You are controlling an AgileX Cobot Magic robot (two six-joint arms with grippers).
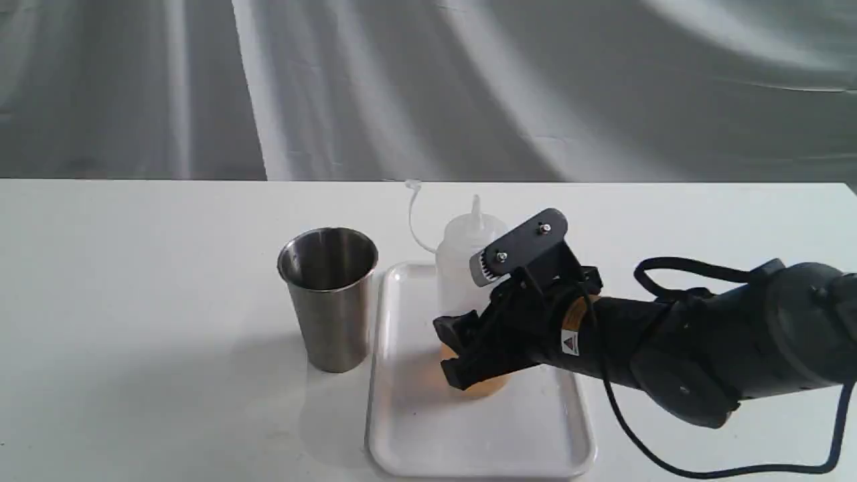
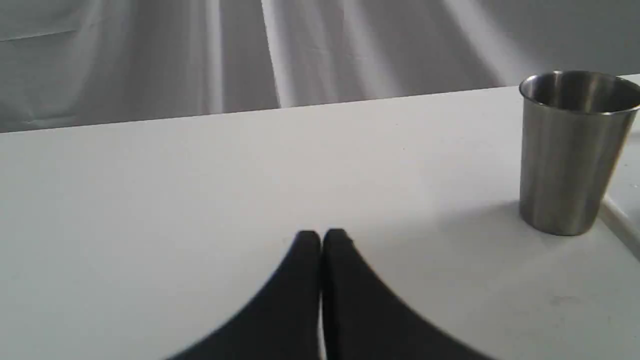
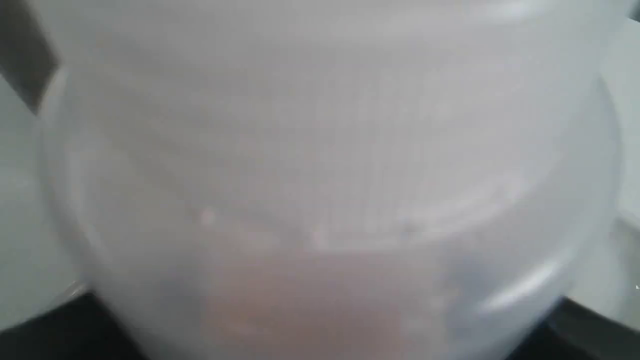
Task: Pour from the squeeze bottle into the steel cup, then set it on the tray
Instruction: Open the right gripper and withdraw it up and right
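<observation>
The squeeze bottle's amber base [image 1: 482,387] rests on the white tray [image 1: 415,428] inside the tray's rim, so the bottle would stand. It is time for my right gripper to open now.
The squeeze bottle [image 1: 462,261] stands upright on the white tray [image 1: 415,428], amber liquid showing at its base and its cap strap curling up to the left. My right gripper [image 1: 462,351] reaches in from the right and is shut on the bottle's lower body, one finger on each side. The bottle [image 3: 320,175] fills the right wrist view, blurred. Left of the tray, on the table, stands the steel cup [image 1: 329,294], upright; what it holds cannot be seen. My left gripper [image 2: 321,237] is shut and empty, low over bare table, with the cup [image 2: 570,150] off to one side.
The white table runs back to a grey draped cloth. A black cable [image 1: 643,442] loops from the right arm down to the table near the tray's right edge. A strip of the tray's rim [image 2: 620,215] shows beside the cup in the left wrist view.
</observation>
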